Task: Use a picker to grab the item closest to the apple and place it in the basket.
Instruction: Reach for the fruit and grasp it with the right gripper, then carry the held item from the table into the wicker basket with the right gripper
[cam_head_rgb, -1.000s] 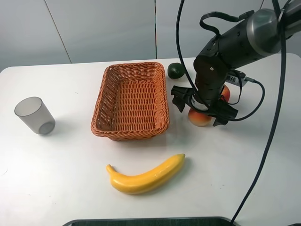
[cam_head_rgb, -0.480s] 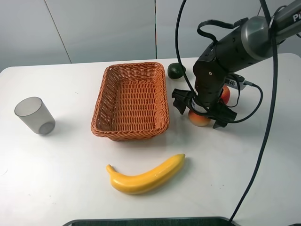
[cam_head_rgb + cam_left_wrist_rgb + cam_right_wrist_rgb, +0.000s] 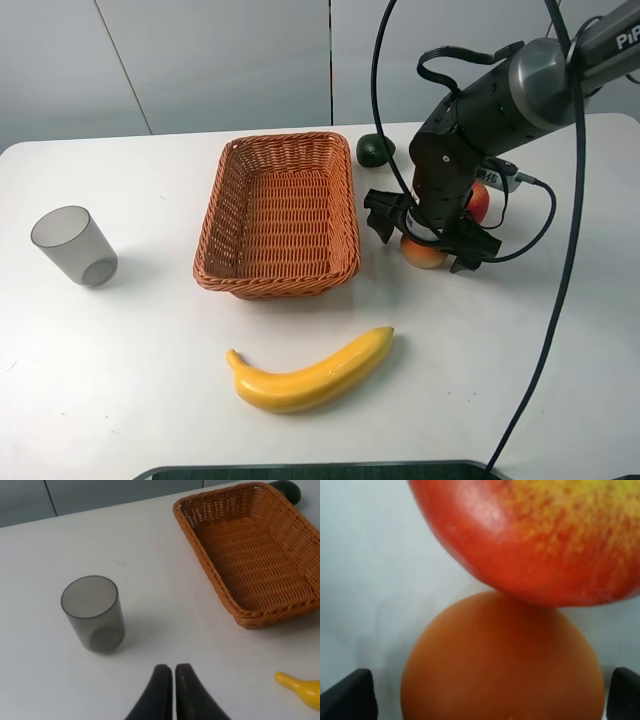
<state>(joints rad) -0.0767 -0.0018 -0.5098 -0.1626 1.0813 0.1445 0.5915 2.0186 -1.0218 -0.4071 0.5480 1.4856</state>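
The orange fruit [image 3: 426,252] is closest to the apple, and my right gripper will next grab the fruit by its rounded sides to place it in the basket.
A red-yellow apple [image 3: 480,200] [image 3: 535,535] lies at the right of the table. Touching it is a round orange fruit [image 3: 426,252] [image 3: 502,660]. My right gripper [image 3: 425,238] [image 3: 487,695] is low over the orange fruit and open, one finger on each side of it; in the right wrist view the black fingertips [image 3: 347,695] stand just apart from its skin. The wicker basket [image 3: 285,138] [image 3: 260,617] stands left of the fruit with nothing in it. My left gripper [image 3: 170,690] is shut on nothing, over bare table near the cup.
A dark green avocado [image 3: 374,150] lies behind the basket's right corner. A yellow banana [image 3: 312,375] [image 3: 297,687] lies in front of the basket. A grey translucent cup [image 3: 73,245] [image 3: 94,612] stands at the far left. Cables hang over the right side.
My right gripper has sunk slightly lower around the orange fruit. Nothing else has moved.
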